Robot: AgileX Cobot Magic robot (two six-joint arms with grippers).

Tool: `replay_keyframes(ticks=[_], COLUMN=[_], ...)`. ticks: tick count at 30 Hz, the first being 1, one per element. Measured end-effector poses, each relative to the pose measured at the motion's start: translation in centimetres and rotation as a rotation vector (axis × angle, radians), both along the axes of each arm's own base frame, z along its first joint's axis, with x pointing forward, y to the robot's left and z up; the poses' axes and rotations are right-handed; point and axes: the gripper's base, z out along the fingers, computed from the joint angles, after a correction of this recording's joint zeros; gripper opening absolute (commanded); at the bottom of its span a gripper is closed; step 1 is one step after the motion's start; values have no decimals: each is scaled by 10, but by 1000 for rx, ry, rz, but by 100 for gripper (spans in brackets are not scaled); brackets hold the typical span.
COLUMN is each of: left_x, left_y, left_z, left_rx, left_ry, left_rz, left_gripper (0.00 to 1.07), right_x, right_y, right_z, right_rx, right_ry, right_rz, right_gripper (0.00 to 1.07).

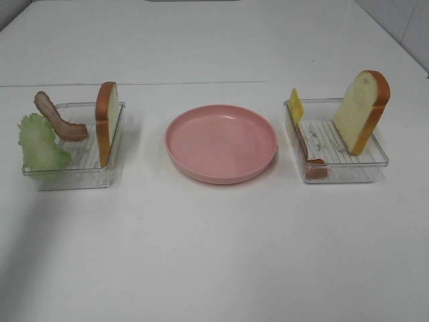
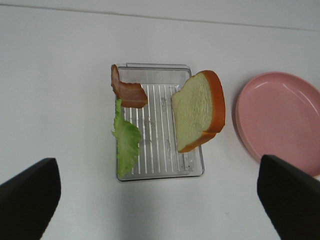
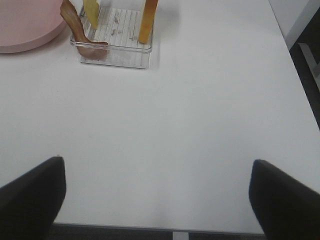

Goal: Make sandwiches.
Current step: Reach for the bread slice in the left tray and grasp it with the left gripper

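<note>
I need to start a sandwich on the pink plate [image 1: 220, 141], so my left gripper should next grab the upright bread slice by its crust edge [image 1: 108, 94].
The sandwich pieces stand apart in two clear trays. The left tray [image 1: 74, 180] holds a green lettuce leaf [image 1: 41, 142], a bacon strip [image 1: 59, 119] and an upright bread slice [image 1: 107, 121]. The right tray [image 1: 348, 171] holds a yellow cheese slice [image 1: 296, 106], a bacon strip [image 1: 315, 168] and a leaning bread slice [image 1: 362, 111]. My left gripper [image 2: 160, 200] hangs open above the left tray [image 2: 160, 172], short of its lettuce [image 2: 125, 142] and bread [image 2: 197, 110]. My right gripper [image 3: 160, 200] is open over bare table, well back from the right tray [image 3: 115, 57]. Neither arm shows in the high view.
A round pink plate [image 1: 221, 142] with nothing on it sits between the two trays. The white table runs wide in front of them; its right edge [image 3: 295, 60] shows in the right wrist view.
</note>
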Motion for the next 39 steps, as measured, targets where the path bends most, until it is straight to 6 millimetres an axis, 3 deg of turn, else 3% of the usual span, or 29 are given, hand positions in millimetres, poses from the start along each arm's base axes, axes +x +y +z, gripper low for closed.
replay_keyframes(ticks=[7,8,13,21,27,29,32,35,39], left_x=[38,50,70,111,125,142,152,155,164], left_y=[-8,-16,-37,-84,-97,-104,-107,-108,-112], left_z=[-12,-20,-26,-56,-70,-87,-102,-106,-128], left_rx=[-26,-19,16,122,153,159,163,163,159], left_ry=[123,166,214,374,443,472,493,500,542], left_rz=[-22,-37,-66,-72,-71,-69,-68,-68,-72], left_gripper=[100,100,100,100,100,100,100,100,100], right_x=[0,0,0,0,0,0,0,0,0], right_y=[0,0,0,0,0,0,0,0,0], right_z=[0,0,0,0,0,0,0,0,0], right_rx=[0,0,0,0,0,0,0,0,0], right_ry=[0,0,0,0,0,0,0,0,0], right_rz=[0,0,0,0,0,0,0,0,0], right_gripper=[96,96,96,96,96,96,96,96,96])
